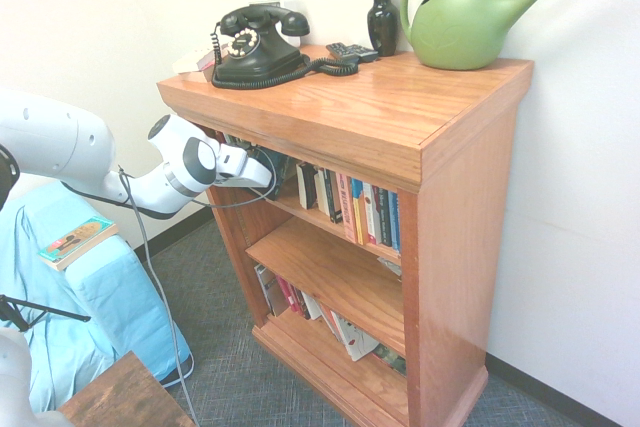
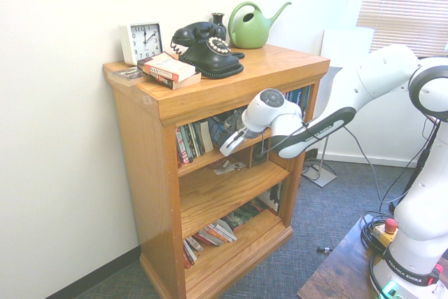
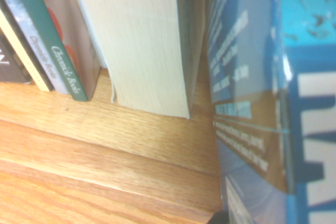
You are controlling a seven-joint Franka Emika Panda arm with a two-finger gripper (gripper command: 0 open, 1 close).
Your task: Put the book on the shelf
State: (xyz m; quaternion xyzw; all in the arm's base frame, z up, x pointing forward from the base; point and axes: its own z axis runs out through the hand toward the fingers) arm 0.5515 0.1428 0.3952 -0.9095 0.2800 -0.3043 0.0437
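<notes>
The blue book [image 3: 252,103] stands over the shelf board [image 3: 157,140] beside the cream-edged paperback, so it is now time for my gripper to open.
The book [image 3: 294,77] fills one side of the wrist view, with a blue-teal cover and large white letters. It stands just above the board of the shelf [image 3: 105,145], close beside a cream-edged paperback [image 3: 142,40]. In the second exterior view my gripper [image 2: 228,142] reaches into the shelf [image 2: 203,161], shut on the dark book [image 2: 218,128] next to the upright paperbacks [image 2: 189,141]. In the first exterior view the gripper [image 1: 262,174] holds the book [image 1: 277,160] at the left end of the shelf [image 1: 300,209].
A black telephone [image 1: 255,45], a dark vase [image 1: 382,19] and a green watering can [image 1: 465,22] stand on the bookcase top, with a clock [image 2: 141,41] and stacked books [image 2: 166,70]. More paperbacks [image 1: 360,209] fill the shelf's right. A thin book [image 1: 72,240] lies on blue-covered furniture.
</notes>
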